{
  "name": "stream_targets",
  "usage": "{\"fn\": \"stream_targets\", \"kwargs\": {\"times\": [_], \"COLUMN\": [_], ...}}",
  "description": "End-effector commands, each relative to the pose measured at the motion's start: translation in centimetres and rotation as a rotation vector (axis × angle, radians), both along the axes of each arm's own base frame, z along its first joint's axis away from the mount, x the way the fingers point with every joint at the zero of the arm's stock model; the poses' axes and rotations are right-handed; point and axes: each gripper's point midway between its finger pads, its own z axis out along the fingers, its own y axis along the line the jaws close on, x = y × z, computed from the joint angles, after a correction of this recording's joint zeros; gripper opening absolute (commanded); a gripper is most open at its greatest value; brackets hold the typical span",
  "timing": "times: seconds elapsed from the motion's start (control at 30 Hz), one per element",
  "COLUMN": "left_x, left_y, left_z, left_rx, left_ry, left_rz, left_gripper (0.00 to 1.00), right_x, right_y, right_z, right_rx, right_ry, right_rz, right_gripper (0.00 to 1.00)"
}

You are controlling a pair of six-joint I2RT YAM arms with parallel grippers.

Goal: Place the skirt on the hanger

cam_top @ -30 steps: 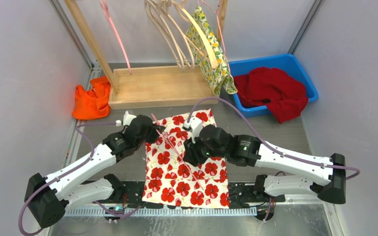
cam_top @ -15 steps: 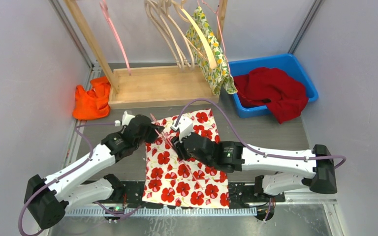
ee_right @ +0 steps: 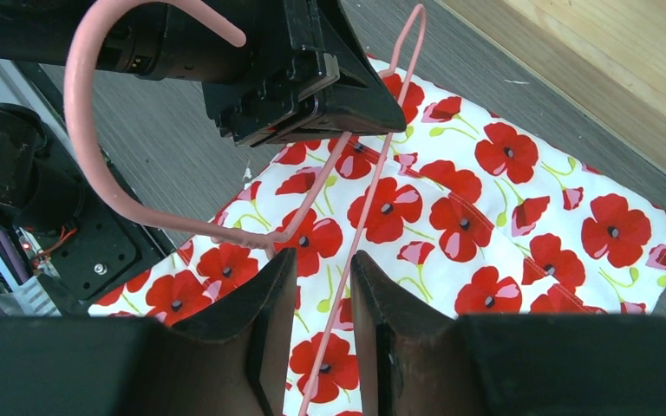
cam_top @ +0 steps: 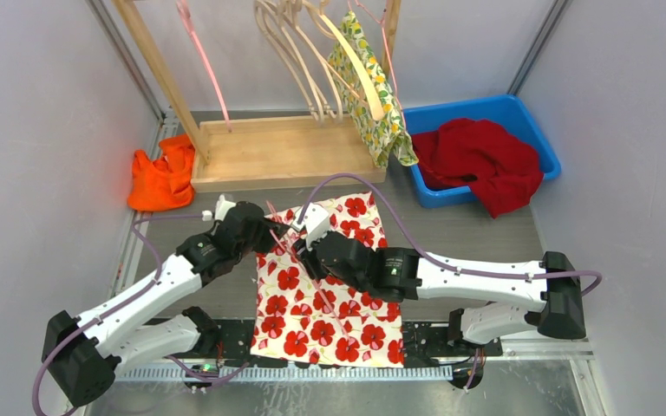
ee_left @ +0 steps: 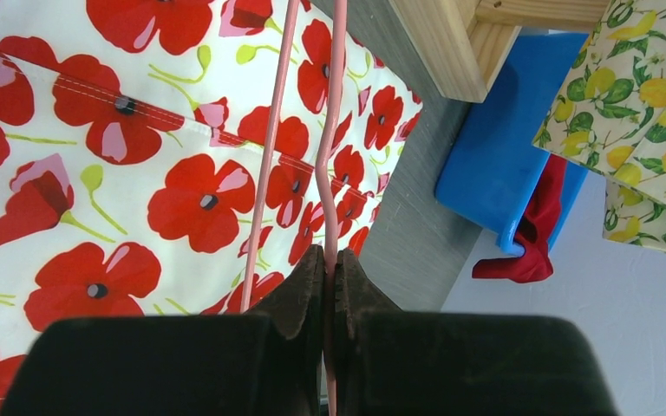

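The pink hanger needs my right gripper next at the neck point(ee_right: 257, 240) beside the hook, leaving the hook and lower wire free for the towel.
The towel point(cam_top: 329, 290), white with red poppies, lies flat on the table between my arms. A thin pink wire hanger point(cam_top: 334, 310) is held above it. My left gripper point(cam_top: 277, 232) is at the towel's upper left corner, shut on one wire of the hanger point(ee_left: 333, 156) just above the towel point(ee_left: 139, 130). My right gripper point(cam_top: 305, 256) hovers close beside the left one. In the right wrist view its jaws point(ee_right: 323, 260) are open, with a hanger wire point(ee_right: 360, 217) running between them untouched. The hanger's hook point(ee_right: 82, 130) curves up at the left, by the left gripper point(ee_right: 312, 78).
A wooden rack point(cam_top: 277, 152) stands behind the towel, with wooden hangers point(cam_top: 312, 61), a pink hanger point(cam_top: 204, 61) and a lemon-print garment point(cam_top: 373, 95). A blue bin point(cam_top: 529, 121) holding red cloth point(cam_top: 481, 160) is at the back right. An orange cloth point(cam_top: 163, 178) lies at the left.
My right arm has swung left and forward across the towel, bringing its gripper beside the left gripper and over the hanger wire. The left gripper has kept its hold and barely moved.
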Motion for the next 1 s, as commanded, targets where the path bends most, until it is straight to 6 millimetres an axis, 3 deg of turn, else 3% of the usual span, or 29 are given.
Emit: {"fn": "stream_targets", "kwargs": {"times": [0.0, 0.23, 0.63, 0.97], "left_x": [0.6, 0.6, 0.8, 0.7], "left_y": [-0.7, -0.3, -0.3, -1.6], "left_z": [1.4, 1.2, 0.9, 1.1], "left_rx": [-0.031, -0.026, -0.024, 0.0], "left_ry": [-0.036, -0.034, -0.03, -0.027], "left_rz": [-0.02, -0.01, -0.016, -0.106], "left_gripper": [0.0, 0.0, 0.0, 0.0], "right_x": [-0.4, -0.7, -2.0, 0.3], "right_y": [1.6, 0.9, 1.1, 2.3], "right_z": [3.3, 2.2, 2.6, 2.9], "right_rx": [0.107, 0.071, 0.078, 0.03], "right_ry": [-0.019, 0.007, 0.02, -0.064], "right_rz": [0.044, 0.041, 0.069, -0.004], "right_gripper": [0.35, 0.34, 0.4, 0.42]}}
